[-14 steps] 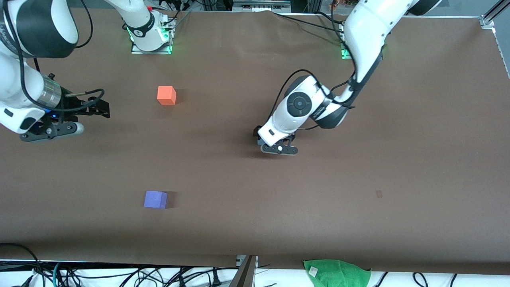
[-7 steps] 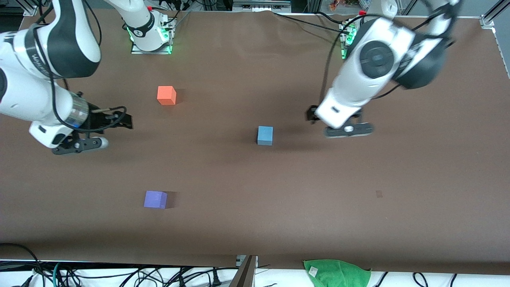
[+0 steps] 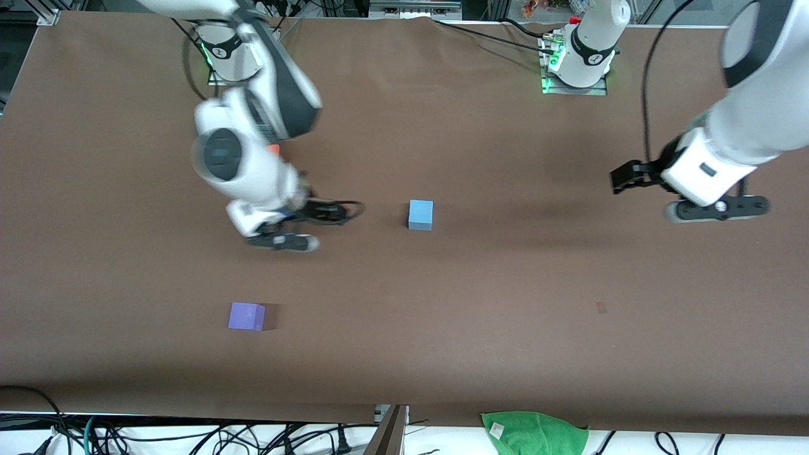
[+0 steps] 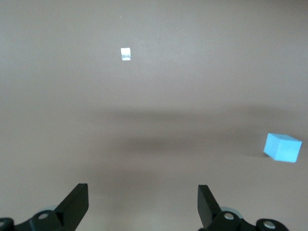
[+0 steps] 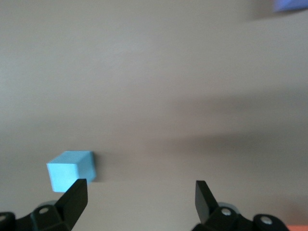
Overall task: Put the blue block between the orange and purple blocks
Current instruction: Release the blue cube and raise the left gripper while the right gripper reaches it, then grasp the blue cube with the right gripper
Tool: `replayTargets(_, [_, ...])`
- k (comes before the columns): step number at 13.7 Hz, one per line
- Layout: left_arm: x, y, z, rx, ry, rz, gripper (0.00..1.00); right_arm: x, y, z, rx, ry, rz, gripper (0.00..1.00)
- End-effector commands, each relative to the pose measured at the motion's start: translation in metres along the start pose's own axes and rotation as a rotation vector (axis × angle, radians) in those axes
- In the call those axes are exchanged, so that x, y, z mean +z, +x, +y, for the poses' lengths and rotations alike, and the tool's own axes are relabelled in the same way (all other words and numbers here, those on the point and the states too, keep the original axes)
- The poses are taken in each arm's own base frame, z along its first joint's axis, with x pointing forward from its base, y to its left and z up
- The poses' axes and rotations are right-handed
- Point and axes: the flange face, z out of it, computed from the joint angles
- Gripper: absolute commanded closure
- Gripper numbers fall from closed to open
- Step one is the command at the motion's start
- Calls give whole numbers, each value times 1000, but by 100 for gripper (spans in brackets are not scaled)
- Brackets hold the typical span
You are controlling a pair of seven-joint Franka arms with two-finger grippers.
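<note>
Next, my right gripper grabs the blue block by its opposite sides to put the blue block [image 3: 420, 215] between the orange and purple blocks.
The blue block [image 3: 420, 215] lies alone on the brown table [image 3: 505, 303], near the middle. It also shows in the left wrist view [image 4: 283, 147] and the right wrist view [image 5: 71, 170]. The purple block [image 3: 246, 316] lies nearer the front camera, toward the right arm's end; the right wrist view catches its edge [image 5: 291, 5]. The orange block [image 3: 273, 149] is almost wholly hidden under the right arm. My right gripper [image 3: 325, 212] is open and empty [image 5: 139, 190], beside the blue block. My left gripper [image 3: 624, 177] is open and empty [image 4: 143, 192], toward the left arm's end.
A green cloth [image 3: 534, 433] lies off the table's front edge. Cables hang along that edge. A small pale mark [image 3: 601, 308] is on the table surface; it also shows in the left wrist view [image 4: 125, 54].
The left gripper, which covered the blue block, has left it on the table and drawn back toward its own end. The right arm has swung in toward the middle, covering the orange block.
</note>
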Motion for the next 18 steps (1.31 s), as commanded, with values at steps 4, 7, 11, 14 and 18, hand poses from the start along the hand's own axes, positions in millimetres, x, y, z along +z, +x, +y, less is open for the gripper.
replayTargets(4, [10,-48,-39,113,42,181,0,65,-48,-83,67,39,110,1])
replayTargets(7, [10,-56,-39,81,32,126,0,116,-65,-108,136,47,133,1])
replayTargets(11, [11,-56,-42,56,-1,84,0,175,-87,-139,158,2,164,1])
replayTargets(14, [13,-57,-36,59,4,63,0,190,-103,-146,145,-27,174,1])
replayTargets(18, [14,-57,-38,56,3,60,0,190,-98,-143,99,-46,198,64])
